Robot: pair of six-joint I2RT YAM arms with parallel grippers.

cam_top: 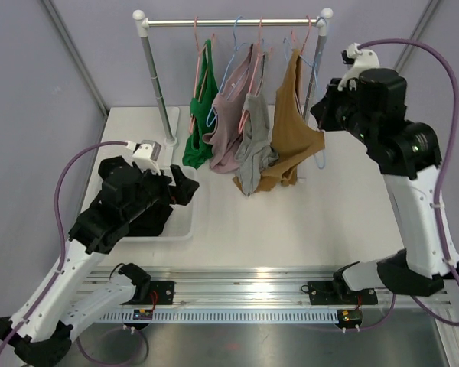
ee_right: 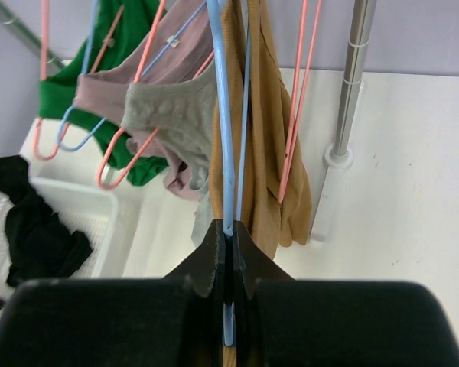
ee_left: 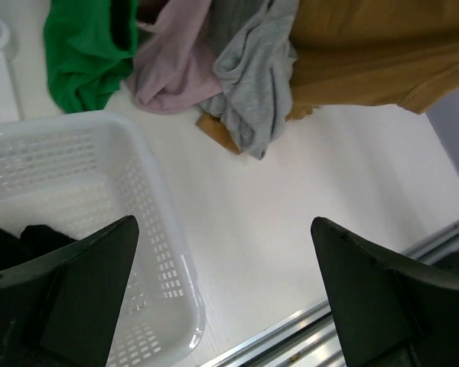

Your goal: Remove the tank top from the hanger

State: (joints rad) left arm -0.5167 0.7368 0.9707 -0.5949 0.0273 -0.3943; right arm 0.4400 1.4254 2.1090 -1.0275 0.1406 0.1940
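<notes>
My left gripper grabs the brown tank top by its strap (cam_top: pixel 314 142) (ee_left: pixel 429 90) next, opposite my right gripper's hold, to take it off the hanger.
Several tank tops hang on a rack: green (cam_top: pixel 201 115), mauve (cam_top: pixel 231 122), grey (cam_top: pixel 254 145) and brown (cam_top: pixel 294 130). My right gripper (cam_top: pixel 320 107) is at the rack's right end, shut on the lower part of a blue hanger (ee_right: pixel 223 138) with the brown tank top (ee_right: pixel 264 153) on it. My left gripper (cam_top: pixel 180 186) is open and empty. It hovers over the right rim of a white basket (ee_left: pixel 168 252), higher than the hanging tops' hems (ee_left: pixel 252 92).
The white basket (cam_top: pixel 180 225) at the left holds a black garment (cam_top: pixel 149 218). Pink hangers (ee_right: pixel 294 115) hang beside the blue one. The rack's right post (ee_right: pixel 348 76) stands close behind my right gripper; its left post (cam_top: pixel 157 84) is beside the basket.
</notes>
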